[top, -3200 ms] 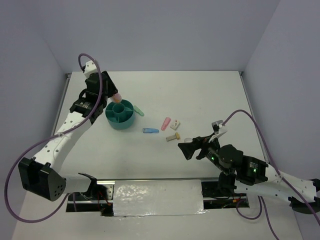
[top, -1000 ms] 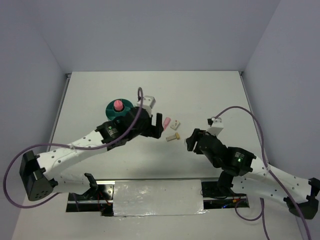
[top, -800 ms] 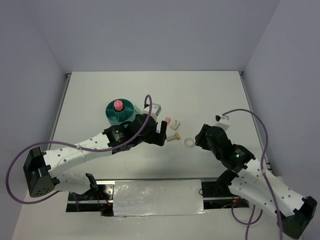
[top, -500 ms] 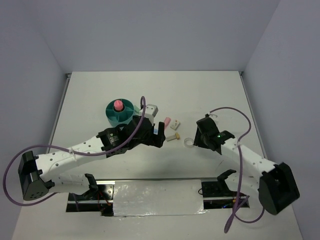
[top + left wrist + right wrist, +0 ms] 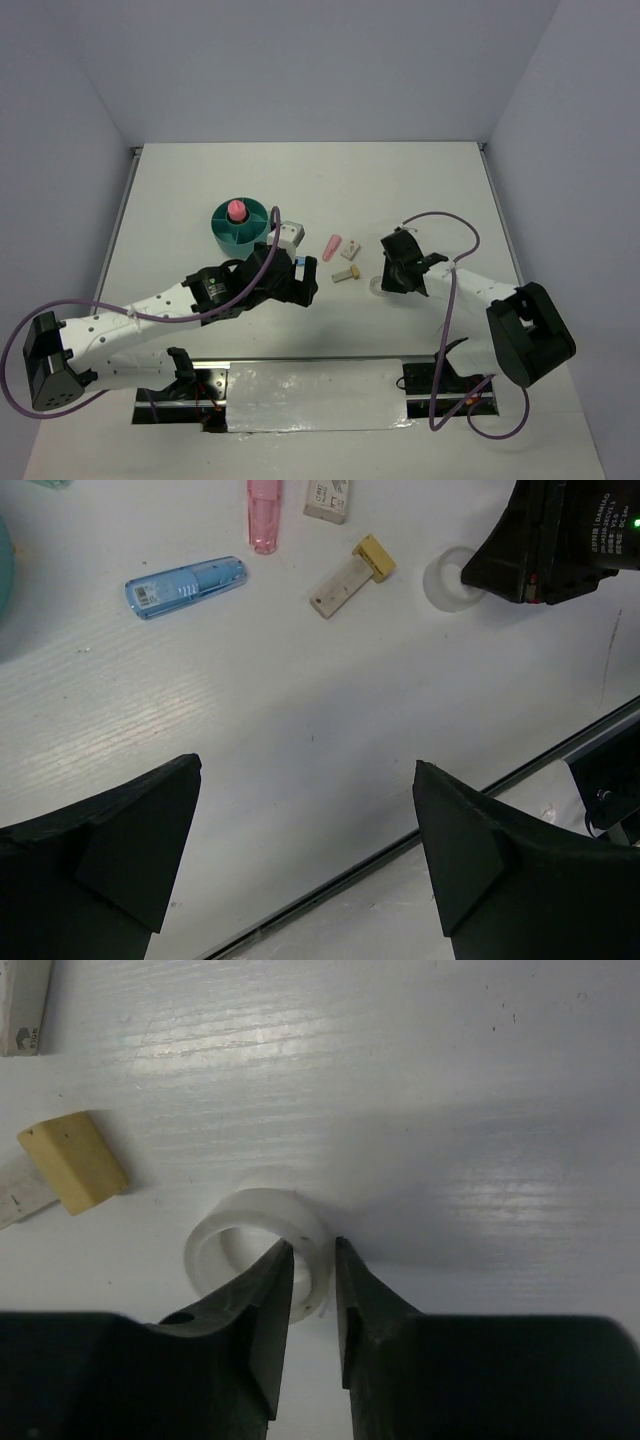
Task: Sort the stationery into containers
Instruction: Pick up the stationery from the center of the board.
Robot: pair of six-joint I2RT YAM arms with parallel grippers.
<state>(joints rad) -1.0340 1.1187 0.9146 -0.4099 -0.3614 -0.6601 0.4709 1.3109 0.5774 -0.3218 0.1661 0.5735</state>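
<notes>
My left gripper will next grab the clear tape ring by its side opposite my right gripper, so the rest can enter the container.
The round teal container stands at the back left with a pink glue stick upright in its central cup. On the table lie a blue piece, a pink piece, a white block and a beige piece. My left gripper hovers wide open and holds nothing, nearer than these pieces. The clear tape ring lies flat beside the beige piece. My right gripper is shut on the ring's near wall, one finger inside the ring and one outside.
The right arm's purple cable loops above the table behind its wrist. A dark slot along the table's near edge runs just below the left gripper. Grey walls enclose the table on three sides.
My right gripper swung in onto the tape ring and closed its jaws around the ring's wall. The left arm drew back a long way toward the near side and lower, now wide open.
</notes>
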